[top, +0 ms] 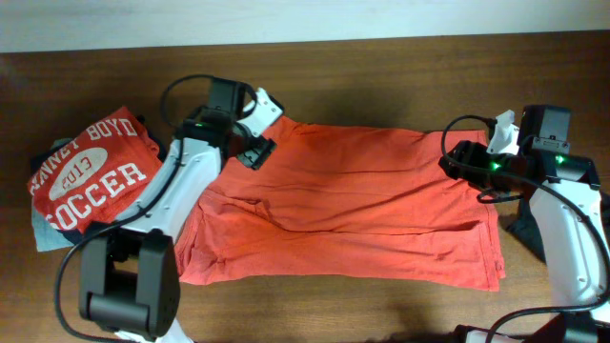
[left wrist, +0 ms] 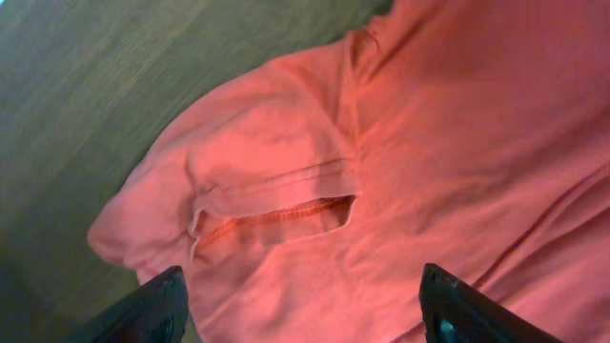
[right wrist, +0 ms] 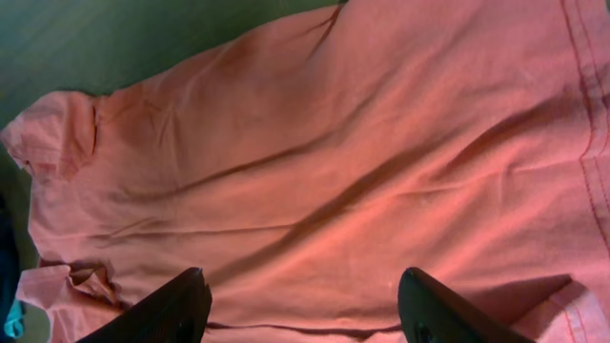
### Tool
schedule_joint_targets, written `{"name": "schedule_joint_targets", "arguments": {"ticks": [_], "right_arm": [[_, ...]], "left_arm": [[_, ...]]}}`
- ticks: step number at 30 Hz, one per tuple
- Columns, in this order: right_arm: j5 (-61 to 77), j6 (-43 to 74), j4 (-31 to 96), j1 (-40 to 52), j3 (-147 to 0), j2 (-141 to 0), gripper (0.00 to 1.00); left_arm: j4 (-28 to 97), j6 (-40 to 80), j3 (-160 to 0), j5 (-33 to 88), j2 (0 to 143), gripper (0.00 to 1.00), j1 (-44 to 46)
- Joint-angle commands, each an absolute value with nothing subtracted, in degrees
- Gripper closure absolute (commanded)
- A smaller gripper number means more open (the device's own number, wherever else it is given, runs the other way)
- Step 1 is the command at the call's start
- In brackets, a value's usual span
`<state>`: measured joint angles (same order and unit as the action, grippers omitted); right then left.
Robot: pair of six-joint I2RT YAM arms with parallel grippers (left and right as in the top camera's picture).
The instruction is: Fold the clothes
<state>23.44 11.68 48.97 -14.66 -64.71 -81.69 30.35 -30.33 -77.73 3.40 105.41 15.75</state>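
Note:
The left gripper grabs the salmon-orange T-shirt's [top: 353,205] sleeve hem edge next, to fold the far side of the T-shirt over its body.
A salmon-orange T-shirt [top: 353,205] lies spread flat across the middle of the wooden table. My left gripper [top: 255,151] is open and empty, hovering over the shirt's upper-left corner by the sleeve; its view shows the sleeve and hem [left wrist: 276,205] between its fingers [left wrist: 303,310]. My right gripper [top: 456,160] is open and empty above the shirt's upper-right edge; its view shows the wrinkled body of the shirt [right wrist: 315,162] between its fingers [right wrist: 303,310].
A folded red shirt printed "BOYD SOCCER" [top: 91,171] rests on a grey folded garment [top: 48,233] at the left. A dark object [top: 522,229] lies by the right arm base. Bare wood table [top: 381,71] runs along the back.

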Motion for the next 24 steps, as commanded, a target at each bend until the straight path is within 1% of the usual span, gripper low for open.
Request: {"name": "schedule_joint_targets", "arguments": {"ticks": [1,5,9,12,16,21,23,24], "right_arm": [[23.27,10.68,49.67,-14.7,-65.8,-82.13,0.32],[23.09,10.7,50.13,-14.7,-65.8,-82.87,0.32],[23.05,10.68,50.11,-14.7,-65.8,-83.85,0.32],[22.41,10.7,50.13,-14.68,-65.8,-84.18,0.32],[22.39,10.7,50.13,-14.66,-65.8,-84.18,0.32],[22.37,10.7,50.17,-14.66,-65.8,-84.18,0.32],[22.37,10.7,50.17,-14.66,-65.8,-84.18,0.32],[22.35,10.7,50.19,-14.66,-65.8,-84.18,0.32]], "left_arm": [[30.44,-37.39,-78.15,-3.33,106.76,0.23,17.91],[32.18,-41.54,-78.15,-3.97,107.44,0.23,18.11],[31.42,-48.75,-78.15,-6.33,109.16,0.25,18.09],[28.62,-50.11,-78.15,-10.46,111.42,0.25,17.93],[25.82,-54.63,-78.15,-11.22,114.87,0.26,17.96],[18.37,-54.54,-78.15,-15.05,116.53,0.26,17.93],[16.75,-54.54,-78.15,-15.05,116.53,0.32,17.96],[16.05,-54.57,-78.15,-15.05,116.53,0.37,17.93]]}}
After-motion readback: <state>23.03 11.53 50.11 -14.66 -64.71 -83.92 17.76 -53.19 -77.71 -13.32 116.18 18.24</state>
